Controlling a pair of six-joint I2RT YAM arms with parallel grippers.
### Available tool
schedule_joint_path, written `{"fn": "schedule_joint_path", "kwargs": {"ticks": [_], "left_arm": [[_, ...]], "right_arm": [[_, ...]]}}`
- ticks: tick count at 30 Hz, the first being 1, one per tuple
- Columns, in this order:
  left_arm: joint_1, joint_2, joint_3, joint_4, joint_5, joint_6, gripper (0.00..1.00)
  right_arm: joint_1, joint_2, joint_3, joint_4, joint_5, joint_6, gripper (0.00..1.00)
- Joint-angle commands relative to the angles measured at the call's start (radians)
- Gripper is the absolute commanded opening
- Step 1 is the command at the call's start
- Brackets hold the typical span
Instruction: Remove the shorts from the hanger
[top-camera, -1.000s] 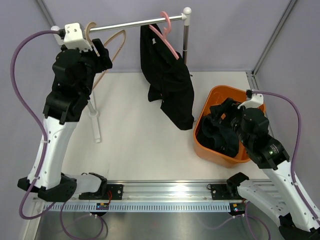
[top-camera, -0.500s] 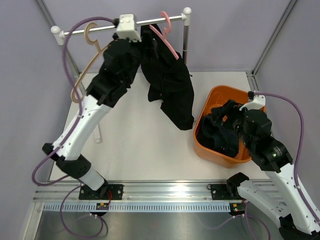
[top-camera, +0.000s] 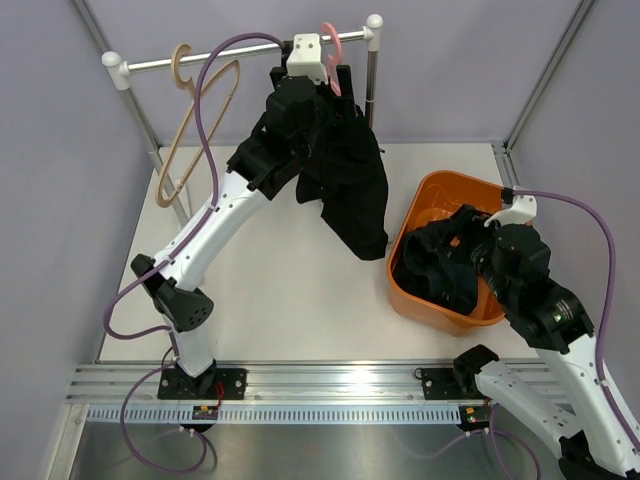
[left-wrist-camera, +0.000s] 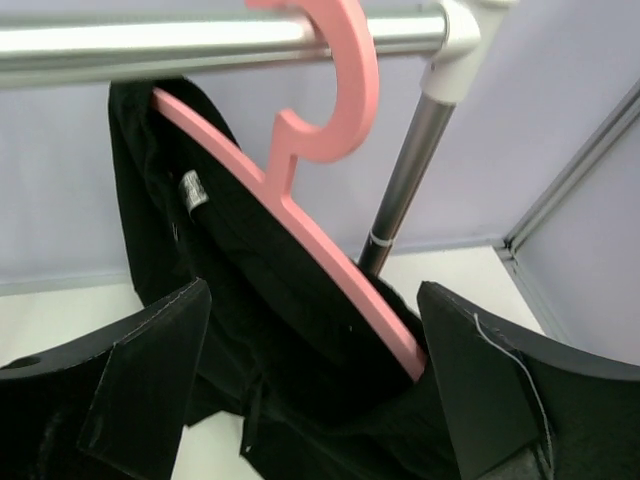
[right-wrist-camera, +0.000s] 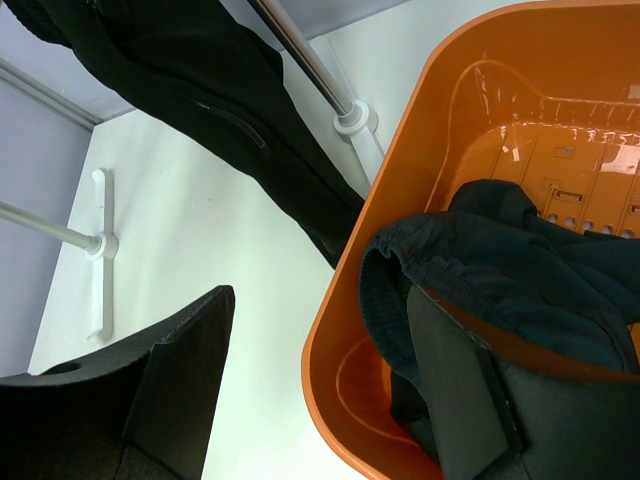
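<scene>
My left gripper grabs the pink hanger by its neck below the hook next, leaving the black shorts free to remove.
Black shorts hang from a pink hanger on the metal rail. My left gripper is open right at that hanger. In the left wrist view the pink hanger and the black shorts lie between the spread fingers of the left gripper, which touch nothing. Dark navy shorts lie in the orange basket. My right gripper is open above the basket's left side. In the right wrist view the right gripper straddles the basket rim, with the navy shorts beside the inner finger.
An empty tan hanger hangs at the rail's left end. The rack's right post stands just behind the black shorts, and its base sits beside the basket. The rack's left foot rests on the table. Purple walls close the back and sides.
My left arm has swung right along the rail, from the tan hanger to the pink hanger. The tan hanger now hangs free. The right arm has barely moved.
</scene>
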Motion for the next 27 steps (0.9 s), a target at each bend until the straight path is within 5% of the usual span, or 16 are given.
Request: {"fn": "schedule_joint_path", "kwargs": {"ticks": [1, 18, 27], "left_arm": [[0.000, 0.043, 0.062, 0.141, -0.065, 0.023, 0.90], [0.038, 0.275, 0.204, 0.333, -0.216, 0.153, 0.95], [0.092, 0.298, 0.232, 0.225, -0.135, 0.115, 0.76]], "right_arm": [[-0.006, -0.034, 0.039, -0.023, 0.018, -0.019, 0.78], [-0.005, -0.110, 0.037, -0.076, 0.043, -0.047, 0.79], [-0.006, -0.102, 0.037, -0.056, 0.035, -0.053, 0.79]]}}
